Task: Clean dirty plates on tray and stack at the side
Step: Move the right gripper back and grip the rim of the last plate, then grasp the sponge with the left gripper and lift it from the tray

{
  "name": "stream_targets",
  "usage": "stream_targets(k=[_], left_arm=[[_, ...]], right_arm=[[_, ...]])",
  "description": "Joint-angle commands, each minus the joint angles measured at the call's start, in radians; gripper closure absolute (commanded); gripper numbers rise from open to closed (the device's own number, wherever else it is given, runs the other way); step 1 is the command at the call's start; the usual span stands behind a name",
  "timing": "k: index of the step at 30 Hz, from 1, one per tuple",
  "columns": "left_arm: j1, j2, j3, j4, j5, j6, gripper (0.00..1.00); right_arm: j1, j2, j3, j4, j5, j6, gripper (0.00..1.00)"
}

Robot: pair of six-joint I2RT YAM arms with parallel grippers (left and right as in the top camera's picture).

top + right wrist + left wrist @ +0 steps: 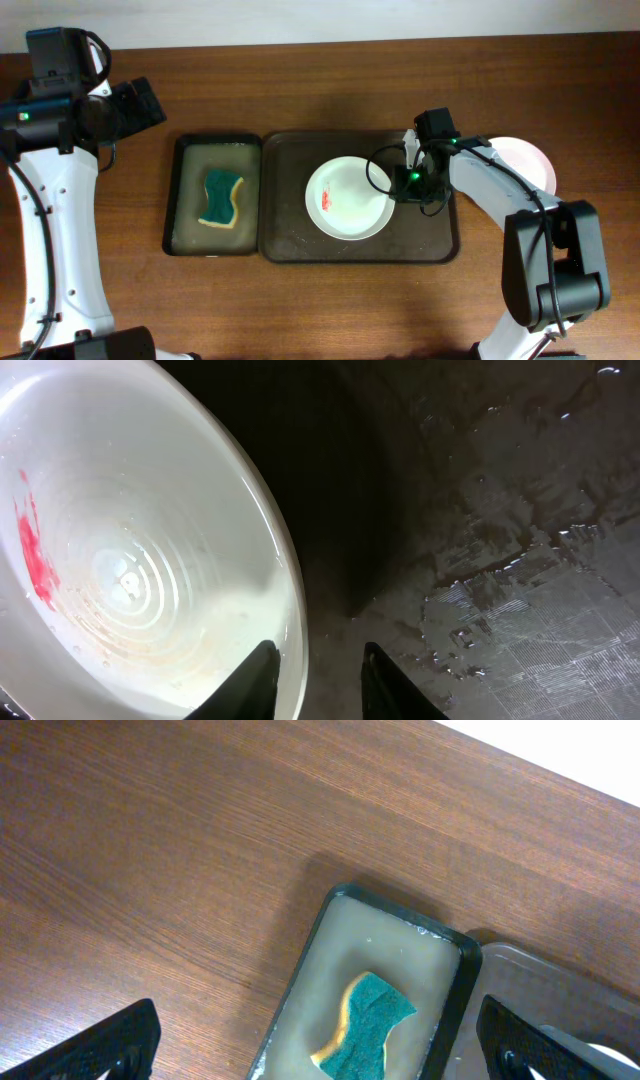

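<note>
I should next use my left gripper to grab the green-and-yellow sponge by its middle [220,198] [367,1031] from the green side. Its yellow side then stays free to clean plates.
A white plate [348,198] with a red smear on its left side lies in the dark brown tray [290,240]. It fills the left of the right wrist view [130,560], above the wet tray floor [500,560]. My right gripper [412,182] [312,680] is low at the plate's right rim. One finger is over the plate's inside and the other is outside the rim, with a gap still showing. Another pale plate [528,160] lies on the table to the right, partly hidden by my right arm. My left gripper [148,102] [320,1045] is open wide and empty at the far left.
A smaller black tray [185,230] [310,970] holds cloudy water and a green-and-yellow sponge [221,198] [368,1030], just left of the brown tray. The brown wooden table [330,300] surrounds both trays.
</note>
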Motion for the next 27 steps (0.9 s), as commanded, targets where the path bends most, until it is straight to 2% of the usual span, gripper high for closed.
stream_targets(k=[1, 3, 11, 14, 20, 21, 25, 27], left_arm=[[0.003, 0.004, -0.001, 0.002, 0.0, -0.002, 0.0], [0.003, 0.004, -0.001, 0.002, 0.0, -0.002, 0.0], [0.003, 0.004, -0.001, 0.002, 0.0, -0.002, 0.01], [0.003, 0.005, -0.001, 0.002, 0.0, -0.002, 0.01], [0.003, 0.004, -0.001, 0.002, 0.0, -0.002, 0.01], [0.003, 0.004, -0.001, 0.002, 0.0, -0.002, 0.01], [0.003, 0.004, -0.001, 0.012, 0.0, -0.002, 0.01], [0.002, 0.008, -0.005, -0.041, 0.044, -0.002, 0.01]], right_arm=[[0.002, -0.006, -0.014, 0.003, -0.016, 0.013, 0.72], [0.002, -0.006, -0.04, 0.032, -0.017, 0.013, 0.77], [0.006, -0.006, -0.085, 0.119, -0.039, 0.013, 0.82], [0.006, -0.006, -0.085, 0.118, -0.039, 0.013, 0.93], [0.006, -0.006, -0.085, 0.116, -0.039, 0.013, 0.92], [0.005, -0.006, -0.085, 0.116, -0.039, 0.013, 0.81], [0.005, -0.006, -0.085, 0.118, -0.039, 0.013, 0.8], [0.006, -0.006, -0.085, 0.118, -0.039, 0.013, 0.8]])
